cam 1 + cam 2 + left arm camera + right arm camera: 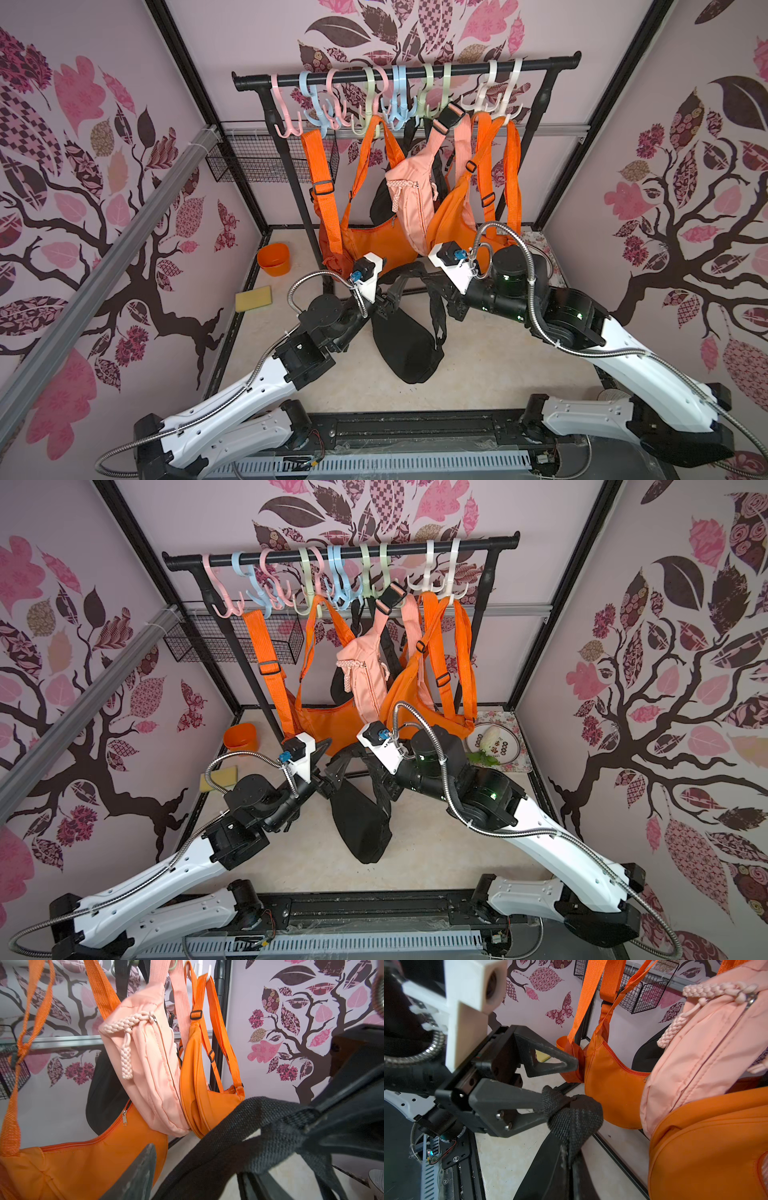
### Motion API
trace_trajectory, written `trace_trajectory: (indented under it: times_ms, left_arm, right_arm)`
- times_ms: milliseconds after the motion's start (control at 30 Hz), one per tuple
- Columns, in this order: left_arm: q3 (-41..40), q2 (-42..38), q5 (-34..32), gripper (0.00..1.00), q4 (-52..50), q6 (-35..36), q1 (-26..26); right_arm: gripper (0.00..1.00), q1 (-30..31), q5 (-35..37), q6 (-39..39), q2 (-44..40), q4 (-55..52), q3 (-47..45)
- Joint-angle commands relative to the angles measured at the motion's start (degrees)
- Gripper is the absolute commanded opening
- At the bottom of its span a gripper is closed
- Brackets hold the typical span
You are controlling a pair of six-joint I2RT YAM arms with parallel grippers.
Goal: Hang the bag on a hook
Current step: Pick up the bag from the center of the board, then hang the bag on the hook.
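Note:
Next, my left gripper grabs the bag's strap apart from my right gripper, so the stretch between both grippers stays free for the hook.
The black bag (409, 349) hangs above the floor between my two arms, seen in both top views (361, 829). Its black woven strap (571, 1118) runs from one gripper to the other. My right gripper (569, 1155) is shut on that strap. My left gripper (560, 1082) is open, and the strap loops round the tip of one of its fingers (512, 1103). In the left wrist view the strap (228, 1142) crosses between the open jaws. Behind stands a black rail (407, 68) with several pastel hooks; a pink hook (286, 124) at its left end is bare.
Two orange bags (374, 245) (453, 216), a peach bag (411, 195) and another black bag hang from the rail close in front of both grippers. A wire basket (266, 158), orange cup (274, 259), yellow sponge (253, 298) and floral plate (498, 746) lie around the rack.

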Motion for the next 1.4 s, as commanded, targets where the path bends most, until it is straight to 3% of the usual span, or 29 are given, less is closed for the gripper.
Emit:
trace_trajectory:
  times_ms: [0, 333, 533, 633, 667, 733, 833, 1000, 1233, 1367]
  left_arm:
    - [0.0, -0.1, -1.7, 0.61, 2.6, 0.6, -0.4]
    - [2.8, 4.9, 6.0, 0.69, 2.2, 0.5, -0.5]
    - [4.3, 6.1, 4.3, 0.68, 2.2, 1.1, -0.5]
    - [5.1, 6.2, 1.9, 0.58, 2.2, 2.5, -0.5]
    - [5.3, 6.0, 1.4, 0.51, 2.2, 3.2, -0.5]
    - [5.3, 5.2, -0.1, 0.26, 2.2, 4.0, -0.5]
    - [5.3, 3.6, -2.2, 0.00, 2.3, 4.9, -0.5]
    - [5.0, 1.1, -2.7, 0.00, 0.8, 4.9, -0.5]
    - [6.8, -1.4, -2.3, 0.00, -6.3, 4.6, -0.5]
    - [13.9, -0.9, -7.1, 0.00, -14.3, 5.0, -0.4]
  right_arm:
    - [0.00, 0.0, -2.4, -0.8, -0.9, 0.2, 3.9]
    - [0.00, 0.1, -8.6, 0.6, -2.3, 0.9, 5.3]
    - [0.00, 0.1, -9.9, 0.5, -2.5, 0.2, 5.9]
    - [0.00, 0.1, -9.1, 0.0, -3.0, 0.6, 5.7]
    - [0.00, 0.0, -8.6, -0.2, -3.2, 0.7, 5.7]
    - [0.00, 0.0, -6.4, -0.5, -3.6, 1.2, 5.6]
    - [0.00, 0.0, 0.3, -0.6, -3.6, 1.8, 5.6]
    - [0.00, 0.1, 14.6, -0.9, -3.1, 4.4, 5.4]
    - [0.00, -0.2, 19.5, -0.9, -0.4, 8.7, 9.0]
    - [0.00, -0.6, 19.6, -2.5, 3.0, 11.2, 14.0]
